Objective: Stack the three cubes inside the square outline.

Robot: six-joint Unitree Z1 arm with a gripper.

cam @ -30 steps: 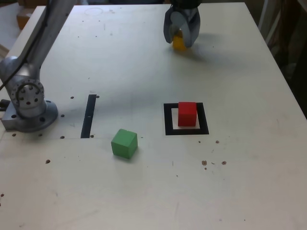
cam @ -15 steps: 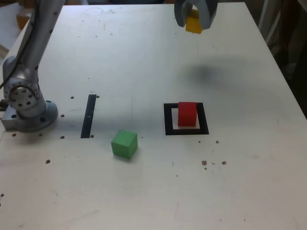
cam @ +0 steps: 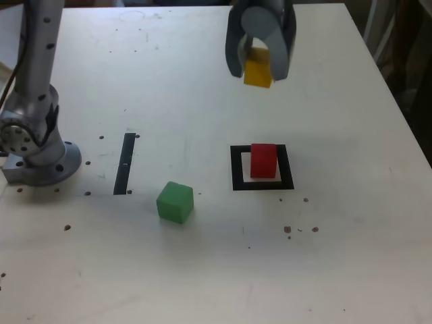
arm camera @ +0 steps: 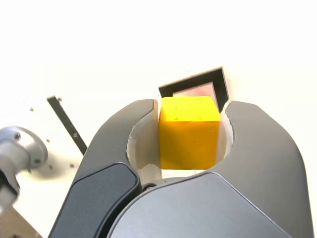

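My gripper needs to bring the yellow cube down onto the red cube before it lets go, because in the exterior view my gripper holds the yellow cube (cam: 258,71) high above the red cube (cam: 264,160).
My gripper (cam: 259,70) hangs in the air over the far half of the table, shut on the yellow cube (cam: 258,71). In the wrist view the yellow cube (arm camera: 189,132) sits clamped between my two grey fingers (arm camera: 116,144). The red cube (cam: 264,160) stands inside the square outline (cam: 262,182), nearer the camera than my gripper and below it. The green cube (cam: 175,202) rests on the table toward the exterior view's left of the outline. The wrist view shows the square outline (arm camera: 171,89) beyond the yellow cube, with a reddish patch inside it.
A thin black strip (cam: 125,163) lies flat on the table (cam: 202,270) between the arm's grey base (cam: 37,152) and the green cube. Dark clutter stands past the table's edge at the exterior view's right.
The gripper lifted the yellow cube off the far part of the table and has carried it through the air toward the red cube.
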